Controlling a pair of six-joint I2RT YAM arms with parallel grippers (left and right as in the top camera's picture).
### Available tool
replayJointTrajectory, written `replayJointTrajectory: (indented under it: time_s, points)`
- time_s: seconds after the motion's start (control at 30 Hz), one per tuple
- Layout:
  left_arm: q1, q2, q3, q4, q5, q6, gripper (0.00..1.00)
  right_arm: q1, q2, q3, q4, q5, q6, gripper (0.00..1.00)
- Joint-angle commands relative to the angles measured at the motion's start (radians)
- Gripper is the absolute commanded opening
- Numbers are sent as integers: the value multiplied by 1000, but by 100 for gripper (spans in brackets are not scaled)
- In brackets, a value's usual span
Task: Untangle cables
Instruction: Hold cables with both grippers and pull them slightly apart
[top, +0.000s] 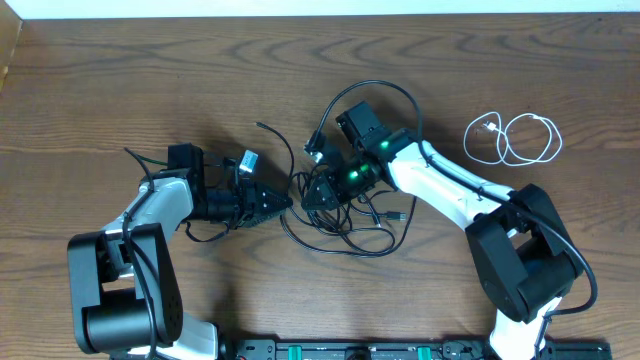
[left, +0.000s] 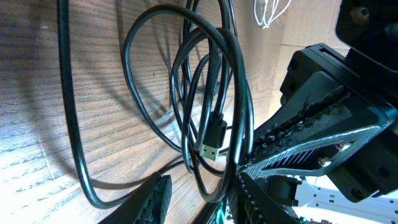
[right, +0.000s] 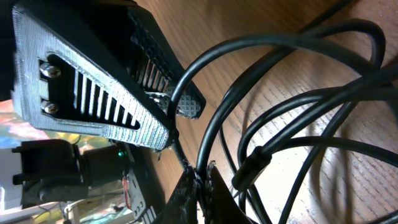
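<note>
Next, my left gripper grabs the loose black cable loop (top: 291, 201) (left: 214, 195) at the tangle's edge, opposite my right gripper's hold, to pull the cables apart.
A bunch of black cables (top: 345, 225) lies tangled in the middle of the table. A separate white cable (top: 515, 138) is coiled at the far right. My left gripper (top: 283, 206) points right at the tangle's left edge. In the left wrist view it (left: 202, 202) is open, with loops of black cable (left: 214, 180) hanging loose between its fingers (left: 154, 199) and a USB plug (left: 213, 138) just ahead. My right gripper (top: 312, 193) faces it tip to tip. In the right wrist view it (right: 200, 182) is shut on one black cable (right: 205, 134) of the bunch.
The two grippers nearly touch over the tangle's left side; the left gripper's finger (right: 106, 93) fills the upper left of the right wrist view. One black cable arcs behind the right arm (top: 440, 185). Bare wooden table (top: 150, 80) surrounds the tangle.
</note>
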Motion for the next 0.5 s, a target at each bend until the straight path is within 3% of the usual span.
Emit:
replayJointTrajectory:
  time_s: [0.0, 0.47]
  points:
    - [2, 4, 0, -3, -13, 13, 37, -6, 9, -2, 2, -42, 11, 1]
    - [2, 4, 0, 31, 18, 13, 40, -6, 9, -2, 4, -50, 30, 1]
